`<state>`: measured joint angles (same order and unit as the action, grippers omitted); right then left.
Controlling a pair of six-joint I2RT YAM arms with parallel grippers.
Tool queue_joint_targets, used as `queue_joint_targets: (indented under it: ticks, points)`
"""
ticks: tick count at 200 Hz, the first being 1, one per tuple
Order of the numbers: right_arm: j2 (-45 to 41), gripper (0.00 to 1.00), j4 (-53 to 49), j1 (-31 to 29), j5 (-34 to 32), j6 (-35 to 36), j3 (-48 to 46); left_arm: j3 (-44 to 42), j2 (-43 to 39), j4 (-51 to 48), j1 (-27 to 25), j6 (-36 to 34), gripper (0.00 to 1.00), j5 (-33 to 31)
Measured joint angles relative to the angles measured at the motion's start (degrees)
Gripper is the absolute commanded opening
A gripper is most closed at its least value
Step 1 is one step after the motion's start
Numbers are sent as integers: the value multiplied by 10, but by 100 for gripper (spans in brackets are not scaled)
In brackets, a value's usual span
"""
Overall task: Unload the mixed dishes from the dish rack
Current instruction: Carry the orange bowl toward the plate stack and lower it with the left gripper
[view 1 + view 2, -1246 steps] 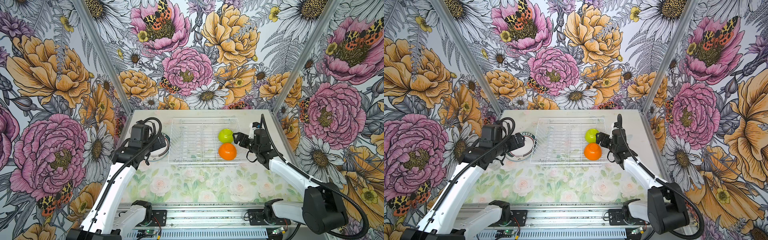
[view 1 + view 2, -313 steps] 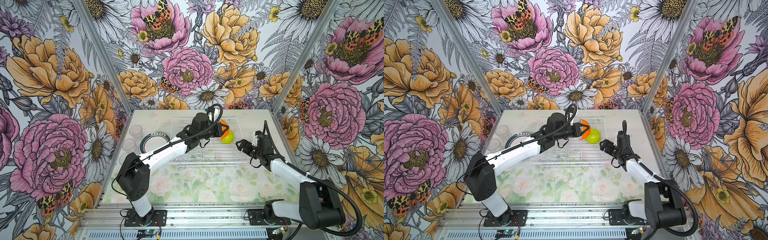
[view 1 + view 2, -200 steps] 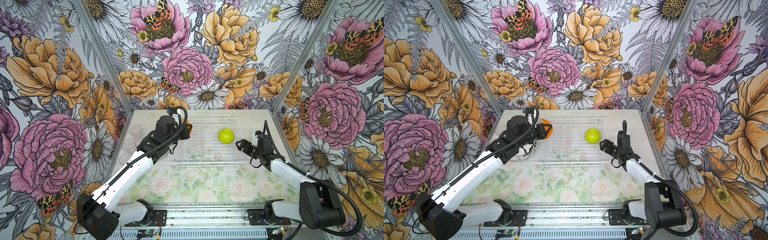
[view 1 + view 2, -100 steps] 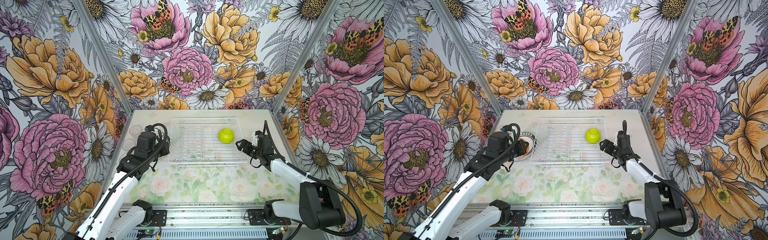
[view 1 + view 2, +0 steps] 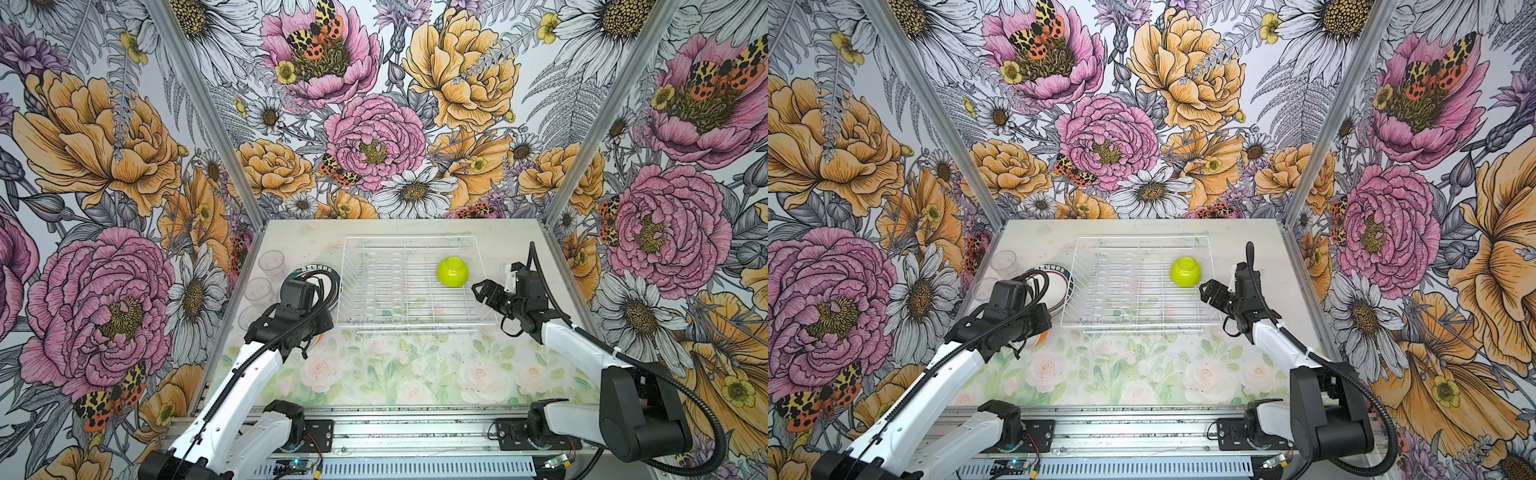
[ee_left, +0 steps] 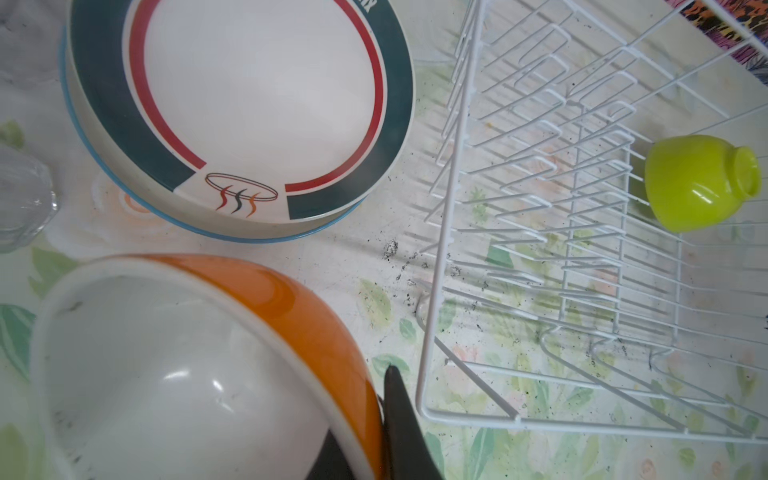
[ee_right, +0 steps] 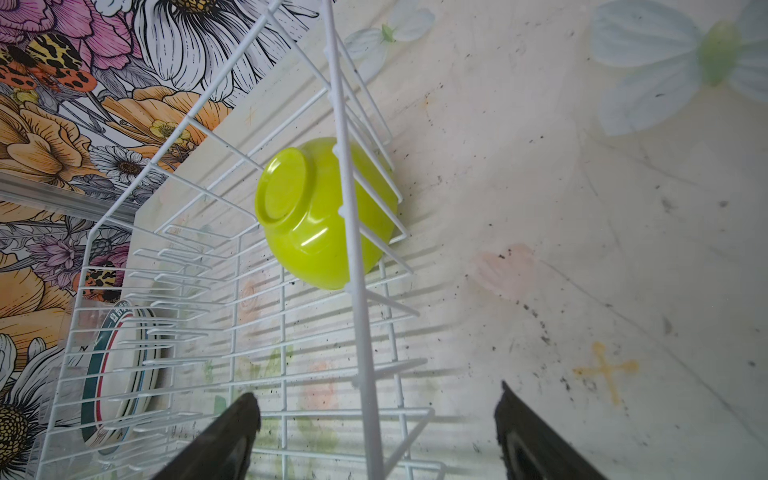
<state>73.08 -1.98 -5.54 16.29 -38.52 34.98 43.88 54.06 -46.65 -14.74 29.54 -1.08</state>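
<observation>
The orange bowl is hanging tilted above the flat table beside the rack, so it would fall if the left gripper opened now. The robot should first lower it onto the table.
My left gripper (image 6: 368,419) is shut on the rim of the orange bowl (image 6: 291,299), one finger outside the wall and one inside the white interior. The bowl hangs tilted, low over the table, just left of the dish rack's (image 5: 409,329) front corner. In both top views my left wrist (image 5: 291,324) hides it, apart from an orange sliver (image 5: 1037,339). A lime-green bowl (image 5: 452,272) (image 7: 316,216) lies upside down at the right in the rack (image 7: 353,232). My right gripper (image 5: 481,289) (image 7: 376,399) stands open at the rack's right side, holding nothing.
Two stacked plates (image 6: 257,104) (image 5: 318,270), the upper with a teal-and-red rim, lie left of the rack. Clear tumblers (image 5: 271,262) (image 5: 257,286) (image 6: 20,195) stand along the left wall. Bare floral table (image 5: 415,374) lies in front of the rack.
My left arm has carried the orange bowl from the rack's right side forward and down to the table beside the plates. The right arm and green bowl have not moved.
</observation>
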Motion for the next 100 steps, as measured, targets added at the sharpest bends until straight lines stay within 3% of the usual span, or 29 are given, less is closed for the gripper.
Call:
queue_joint_targets:
  ticks: [100]
  points:
    - [0,90,1,5,0,0,0,-1,75,-1,9,-2,4,-7]
